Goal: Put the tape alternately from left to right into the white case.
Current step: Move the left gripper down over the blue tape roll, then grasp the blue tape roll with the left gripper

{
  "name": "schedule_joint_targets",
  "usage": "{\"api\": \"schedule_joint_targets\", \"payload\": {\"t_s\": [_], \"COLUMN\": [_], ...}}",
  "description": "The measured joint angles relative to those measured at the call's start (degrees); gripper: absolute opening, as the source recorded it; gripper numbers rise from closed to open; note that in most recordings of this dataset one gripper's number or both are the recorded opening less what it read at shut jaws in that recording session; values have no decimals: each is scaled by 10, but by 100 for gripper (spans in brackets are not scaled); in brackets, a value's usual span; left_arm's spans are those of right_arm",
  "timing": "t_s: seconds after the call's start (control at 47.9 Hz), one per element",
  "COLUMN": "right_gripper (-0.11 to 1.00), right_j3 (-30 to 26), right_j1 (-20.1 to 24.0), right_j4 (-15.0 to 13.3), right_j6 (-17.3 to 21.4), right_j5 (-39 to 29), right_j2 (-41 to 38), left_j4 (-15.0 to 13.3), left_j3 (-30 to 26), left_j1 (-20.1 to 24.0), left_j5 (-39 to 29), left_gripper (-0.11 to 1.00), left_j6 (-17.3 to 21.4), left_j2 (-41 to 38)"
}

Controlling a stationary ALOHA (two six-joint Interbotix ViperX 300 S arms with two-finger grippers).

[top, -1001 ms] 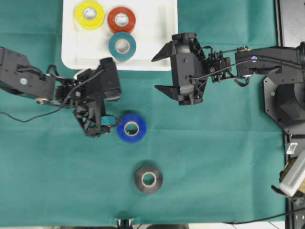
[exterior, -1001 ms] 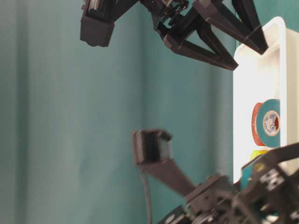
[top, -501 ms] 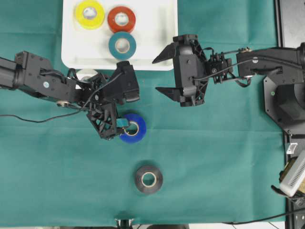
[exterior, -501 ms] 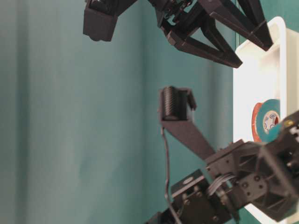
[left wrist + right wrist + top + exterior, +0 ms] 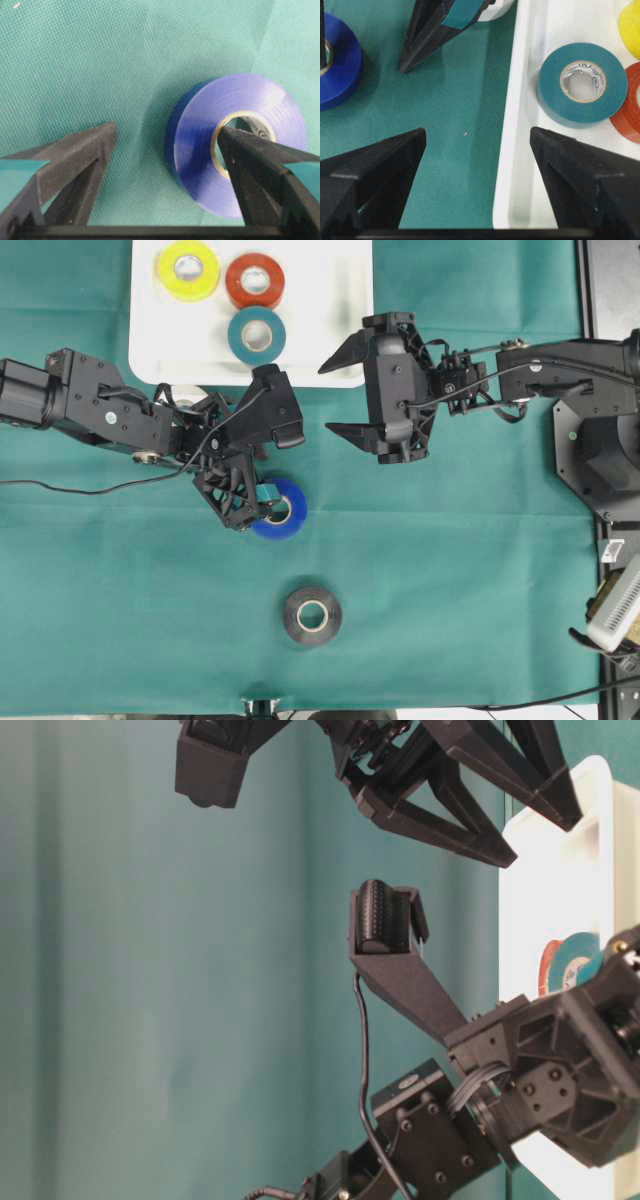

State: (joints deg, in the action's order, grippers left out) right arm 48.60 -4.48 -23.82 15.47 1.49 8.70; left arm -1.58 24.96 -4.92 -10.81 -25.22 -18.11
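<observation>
One finger reaches into the blue tape's core, the other stands over the green cloth outside, so it is time for my left gripper to close.
The blue tape [image 5: 284, 523] [image 5: 200, 150] lies flat on the green cloth. My left gripper [image 5: 280, 472] [image 5: 167, 127] is open around its near wall. One fingertip [image 5: 235, 145] sits in the cardboard core, the other [image 5: 95, 145] rests outside on the cloth. The black tape [image 5: 311, 615] lies nearer the front edge. A white tape [image 5: 183, 395] shows partly under the left arm. The white case [image 5: 330, 340] [image 5: 520, 100] holds yellow [image 5: 188, 270], red [image 5: 254, 281] and teal [image 5: 256, 335] [image 5: 582, 82] rolls. My right gripper [image 5: 326, 395] [image 5: 477, 132] hangs open and empty over the case's front rim.
The left arm [image 5: 90, 410] stretches in from the left just below the case. The right arm [image 5: 500, 380] comes in from a black base [image 5: 600, 450] at the right edge. Bare cloth surrounds the black roll.
My left gripper has swung right and onto the blue roll, one finger now in its core, and its jaws have stayed wide open. The right gripper has barely shifted.
</observation>
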Motion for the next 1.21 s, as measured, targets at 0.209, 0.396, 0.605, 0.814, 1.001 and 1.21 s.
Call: {"api": "schedule_joint_targets", "payload": {"t_s": [0.209, 0.396, 0.605, 0.814, 1.001, 1.21], "right_gripper": [82, 82, 82, 82, 82, 82], "right_j3": [0, 0, 0, 0, 0, 0], "right_j1": [-1, 0, 0, 0, 0, 0], "right_j4": [0, 0, 0, 0, 0, 0], "right_j6": [0, 0, 0, -1, 0, 0], "right_j5": [0, 0, 0, 0, 0, 0], "right_j2": [0, 0, 0, 0, 0, 0], "left_j4": [-1, 0, 0, 0, 0, 3], "left_j3": [-1, -3, -3, 1, 15, 47], "left_j1": [3, 0, -1, -3, -4, -1], "left_j5": [-10, -14, -19, -34, -62, -75], "left_gripper": [52, 28, 28, 28, 28, 28], "left_j6": [-1, 2, 2, 4, 7, 8], "left_j2": [-1, -2, -1, 9, 44, 109]}}
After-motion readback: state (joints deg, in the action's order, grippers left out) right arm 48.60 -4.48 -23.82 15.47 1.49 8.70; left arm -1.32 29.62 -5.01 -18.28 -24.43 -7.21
